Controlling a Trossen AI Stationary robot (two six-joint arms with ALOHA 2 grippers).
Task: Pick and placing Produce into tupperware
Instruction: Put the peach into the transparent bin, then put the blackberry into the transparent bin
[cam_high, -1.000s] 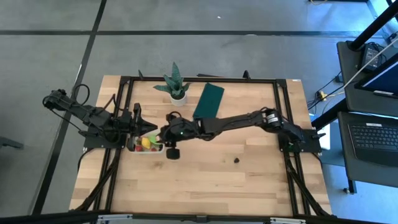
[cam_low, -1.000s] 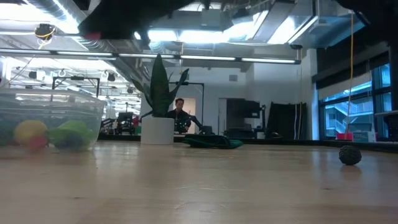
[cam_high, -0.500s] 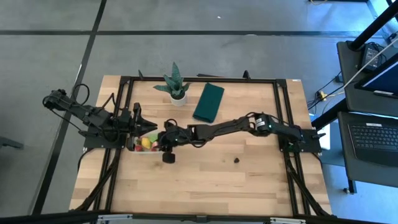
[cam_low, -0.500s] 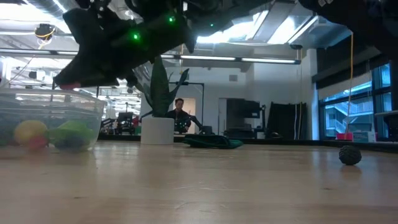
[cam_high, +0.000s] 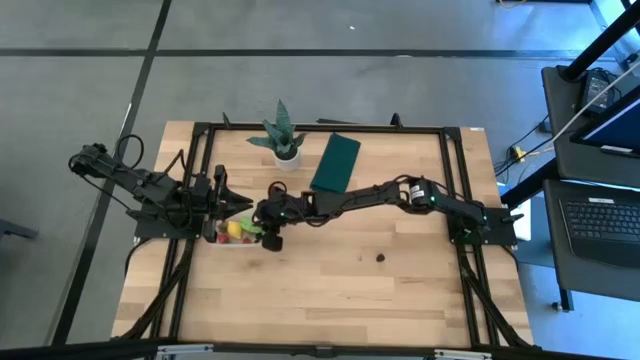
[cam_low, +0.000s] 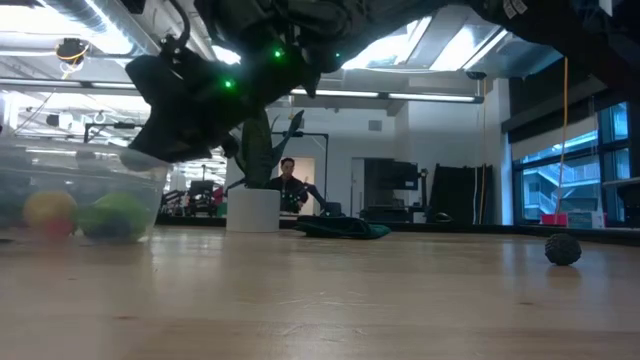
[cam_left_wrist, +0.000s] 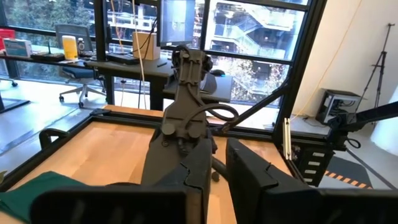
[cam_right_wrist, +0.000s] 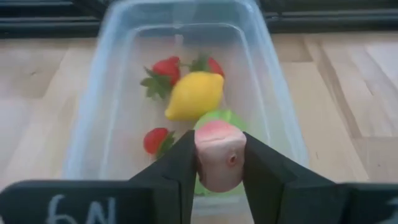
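I need to open my right gripper now. The pink fruit (cam_right_wrist: 219, 155) is over the green piece inside the tupperware's rim, so the fruit would rest in the tupperware.
The clear tupperware (cam_right_wrist: 267, 81) stands on the table's left part (cam_high: 222, 240). In it lie a yellow piece (cam_right_wrist: 194, 94), three red berry pieces (cam_right_wrist: 163, 68) and a light green piece (cam_right_wrist: 219, 118). My right gripper (cam_right_wrist: 219, 155) reaches in from the table's right and hangs over the tupperware's near-right end (cam_high: 262, 228), shut on a pink toy fruit (cam_right_wrist: 217, 146). One small dark berry (cam_high: 381, 257) rests on the wood to the right. My left gripper (cam_high: 221, 190) waits just beyond the tupperware's far side, slightly open and holding nothing. My right gripper pinches the pink toy fruit's two sides (cam_right_wrist: 202, 158) between its two fingers (cam_right_wrist: 180, 168). The fingers slant down from the table's right. The fruit is lifted clear, above the green piece and the tupperware's rim (cam_low: 150, 172).
A potted plant (cam_high: 281, 135) and a dark green folded cloth (cam_high: 336, 162) sit at the table's far side. The dark berry (cam_low: 562, 249) lies in the open wood right of centre. A black frame (cam_high: 450, 180) runs round the table. A person shows far off in the room (cam_low: 290, 185).
My right gripper has come down and a little toward the table's left, closing in on the tupperware's right end, and has rolled slightly. It has stayed shut on the pink toy fruit.
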